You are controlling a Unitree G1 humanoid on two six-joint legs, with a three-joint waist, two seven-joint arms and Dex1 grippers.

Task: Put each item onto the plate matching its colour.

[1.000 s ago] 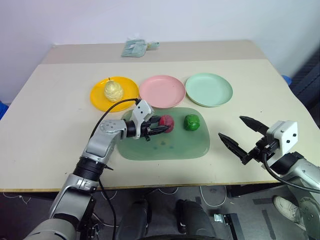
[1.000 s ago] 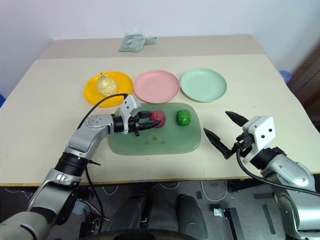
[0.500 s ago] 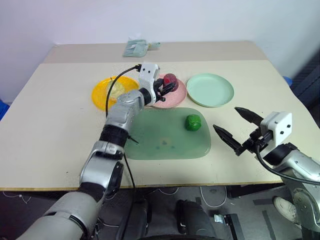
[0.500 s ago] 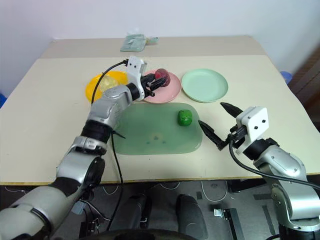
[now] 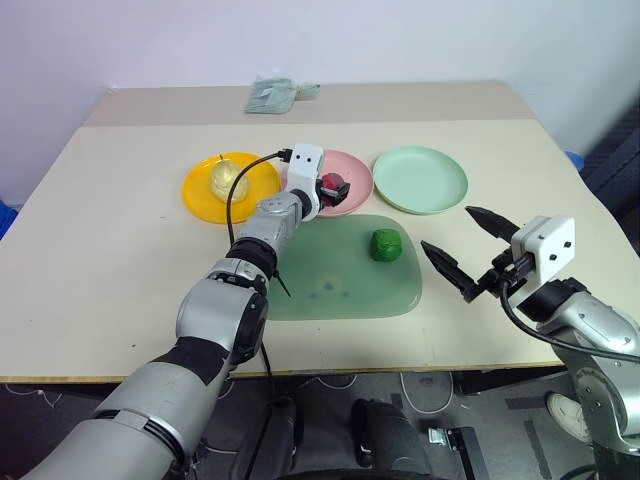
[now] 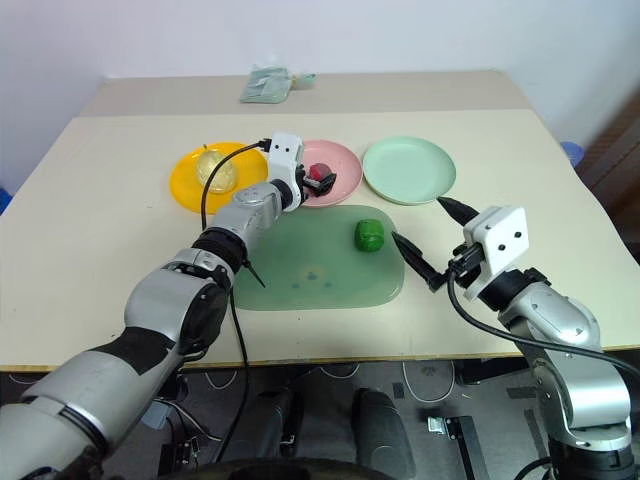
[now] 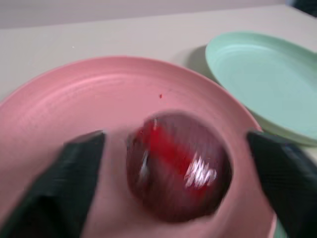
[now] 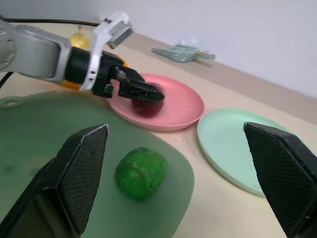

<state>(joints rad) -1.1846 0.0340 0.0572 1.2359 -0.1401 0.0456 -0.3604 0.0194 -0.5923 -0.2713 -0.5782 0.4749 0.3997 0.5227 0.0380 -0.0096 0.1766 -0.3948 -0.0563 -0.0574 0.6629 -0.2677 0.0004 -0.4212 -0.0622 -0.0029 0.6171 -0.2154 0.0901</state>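
Note:
My right gripper still has to grab the green ball by its rounded body point(image 5: 386, 245) next, so that it can put it on the green bumpy ball's matching mint plate point(image 5: 420, 178).
The dark red ball point(image 7: 178, 168) rests on the pink plate point(image 5: 356, 171). My left gripper point(image 5: 335, 188) is open around it, one finger on each side with a small gap to the ball. On the orange-yellow plate point(image 5: 198, 197) sits the pale yellow pear point(image 5: 226, 177). Nothing lies on the mint green plate point(image 5: 420, 180). The green bumpy ball point(image 5: 385, 245) lies on the translucent green tray point(image 5: 335, 290). To the right of the tray, above the table, my right gripper point(image 5: 446, 228) is open and holds nothing.
A crumpled pale green packet point(image 5: 272, 95) lies at the far edge of the table point(image 5: 110, 250). The three plates stand in a row just behind the tray.
My left gripper carried the red ball from the tray up to the pink plate and opened, leaving the ball there. The right gripper edged slightly toward the tray.

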